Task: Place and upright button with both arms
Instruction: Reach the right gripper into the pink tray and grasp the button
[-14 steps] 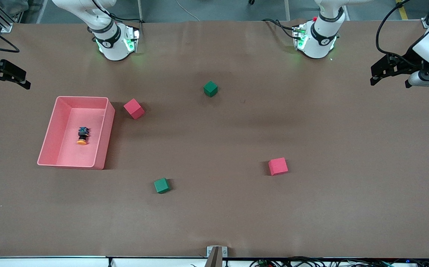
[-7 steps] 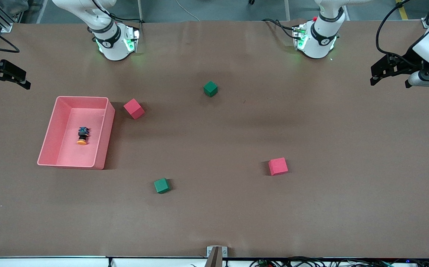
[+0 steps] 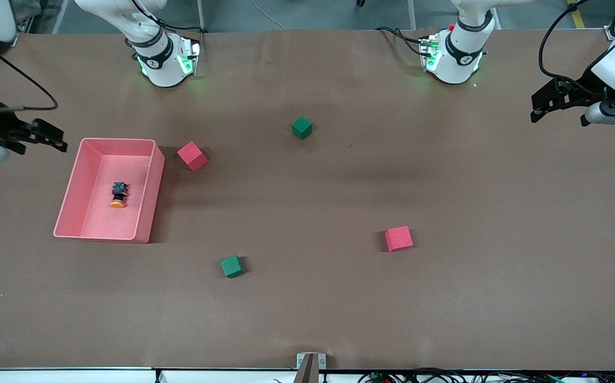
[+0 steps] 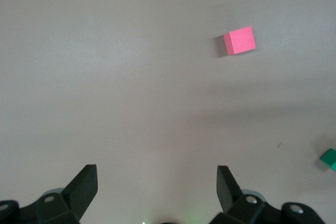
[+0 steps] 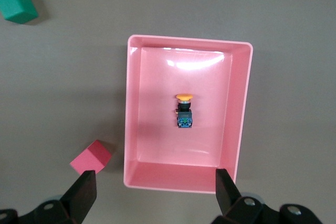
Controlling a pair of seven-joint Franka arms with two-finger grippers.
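The robot's right gripper will next grab the button by its dark body (image 3: 119, 192) (image 5: 184, 113) to set it upright, with the button's orange cap left free.
The button (image 3: 118, 194) lies on its side in the pink tray (image 3: 150, 175), with its orange cap toward the front camera. In the right wrist view the button (image 5: 184, 111) shows in the middle of the tray (image 5: 240, 108). My right gripper (image 3: 55, 139) is open and empty. It hangs over the table just beside the tray, at the right arm's end. In its own view the right gripper (image 5: 155, 176) is over the tray's near wall. My left gripper (image 3: 537, 109) waits, open and empty, over the left arm's end of the table; its own view (image 4: 156, 174) shows bare table below.
A red cube (image 3: 192, 156) sits beside the tray, and a green cube (image 3: 301, 127) sits mid-table. A second red cube (image 3: 398, 238) and a second green cube (image 3: 231, 266) lie nearer the front camera. The left wrist view shows a red cube (image 4: 240, 40).
My right gripper has come down lower over the table. The left arm, the button and the cubes have not moved.
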